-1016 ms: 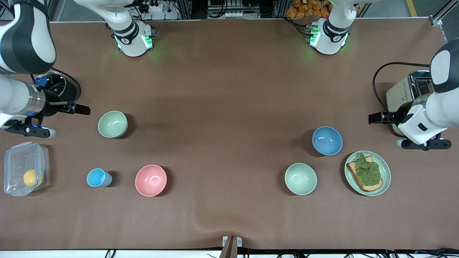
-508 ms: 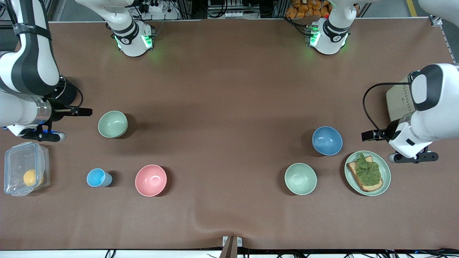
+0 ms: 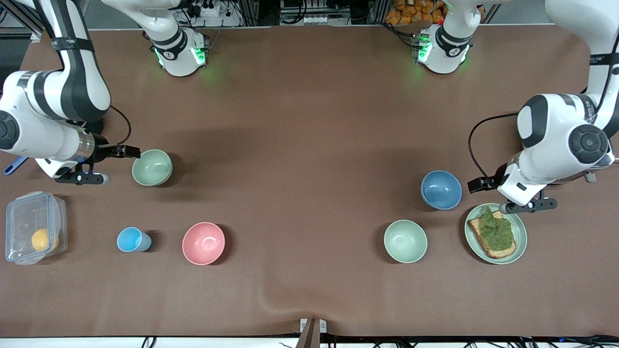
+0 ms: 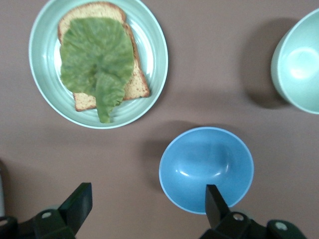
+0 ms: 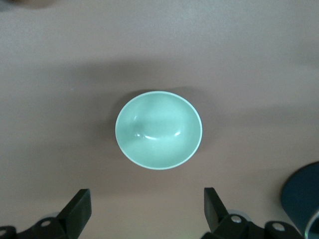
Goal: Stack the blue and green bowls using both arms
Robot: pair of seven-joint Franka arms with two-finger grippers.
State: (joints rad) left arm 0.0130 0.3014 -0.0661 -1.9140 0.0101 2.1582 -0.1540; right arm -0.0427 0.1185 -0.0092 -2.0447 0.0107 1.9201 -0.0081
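Note:
I will stack the blue bowl with the green bowl, so next I will pick up the blue bowl by its rim with my left gripper.
The sage-green bowl stands upright toward the right arm's end of the table; it also shows in the right wrist view. My right gripper is open and empty, well above the bowl's rim on the table-end side; in its wrist view the bowl lies ahead of the fingers. The blue bowl stands upright toward the left arm's end and shows in the left wrist view. My left gripper is open and empty well above it; in its wrist view one finger overlaps the bowl's rim.
A paler mint bowl and a green plate with toast and lettuce lie near the blue bowl, nearer the front camera. A pink bowl, a light-blue cup and a clear box with a yellow item lie nearer the camera than the green bowl.
Both arms have moved down. The right gripper has come down toward the green bowl, the left gripper toward the blue bowl, both still well above them. The bowls have not moved.

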